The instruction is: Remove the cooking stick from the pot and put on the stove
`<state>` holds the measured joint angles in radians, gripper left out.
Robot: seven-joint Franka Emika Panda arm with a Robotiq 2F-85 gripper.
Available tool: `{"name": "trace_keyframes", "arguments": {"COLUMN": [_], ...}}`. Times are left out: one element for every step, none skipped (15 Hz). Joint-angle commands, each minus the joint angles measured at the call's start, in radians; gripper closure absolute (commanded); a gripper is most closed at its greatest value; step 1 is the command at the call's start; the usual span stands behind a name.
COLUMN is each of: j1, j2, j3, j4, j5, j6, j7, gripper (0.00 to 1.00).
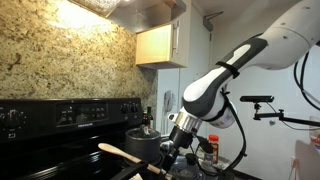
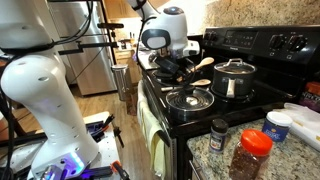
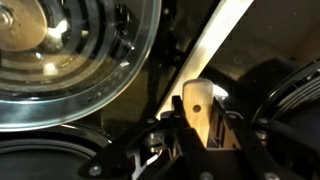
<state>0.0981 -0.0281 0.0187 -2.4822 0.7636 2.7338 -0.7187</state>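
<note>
My gripper should keep hold of the spoon (image 1: 120, 153) and first move about 6 cm back toward my base and about 1 cm down, then let go. The spoon hangs above the stove, across another pale stick, and would fall if I opened now.
The cooking stick is a pale wooden spoon (image 1: 120, 153). It lies almost level, in front of the grey pot (image 1: 143, 143) and low over the black stove (image 1: 60, 150). My gripper (image 1: 170, 150) is shut on its handle end. In the wrist view the handle (image 3: 215, 60) runs up from between my jaws (image 3: 205, 125), and a hole shows in its end. In an exterior view my gripper (image 2: 178, 68) hovers over the far burners with the spoon (image 2: 203, 64), to the left of the lidded pot (image 2: 233, 78).
A glass lid (image 2: 188, 98) sits on the front burner and also shows in the wrist view (image 3: 70, 60). Spice jars (image 2: 250, 150) and a white tub (image 2: 281, 122) stand on the granite counter. Bottles (image 1: 210, 150) stand beside the stove.
</note>
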Motion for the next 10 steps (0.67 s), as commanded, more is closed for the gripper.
{"name": "trace_keyframes", "arguments": {"j1": [0.010,0.011,0.011,0.012,0.013,0.014,0.006,0.007,0.009,0.011], "j2": [0.015,0.014,0.012,0.013,0.014,0.013,0.009,0.002,-0.004,-0.012], "j3": [0.012,0.014,0.016,0.021,0.024,0.030,0.043,0.049,0.054,0.060], "j4": [-0.030,-0.037,-0.043,-0.051,-0.055,-0.059,-0.064,-0.069,-0.071,-0.071], "j5": [0.006,-0.003,-0.017,-0.059,-0.095,-0.146,-0.209,-0.274,-0.320,-0.362], "j6": [0.062,0.073,0.080,0.080,0.072,0.057,0.048,0.032,0.016,-0.002], "j7": [0.018,0.028,0.041,0.076,0.111,0.163,0.225,0.291,0.345,0.398], "gripper": [0.93,0.93,0.93,0.93,0.93,0.93,0.93,0.93,0.93,0.93]}}
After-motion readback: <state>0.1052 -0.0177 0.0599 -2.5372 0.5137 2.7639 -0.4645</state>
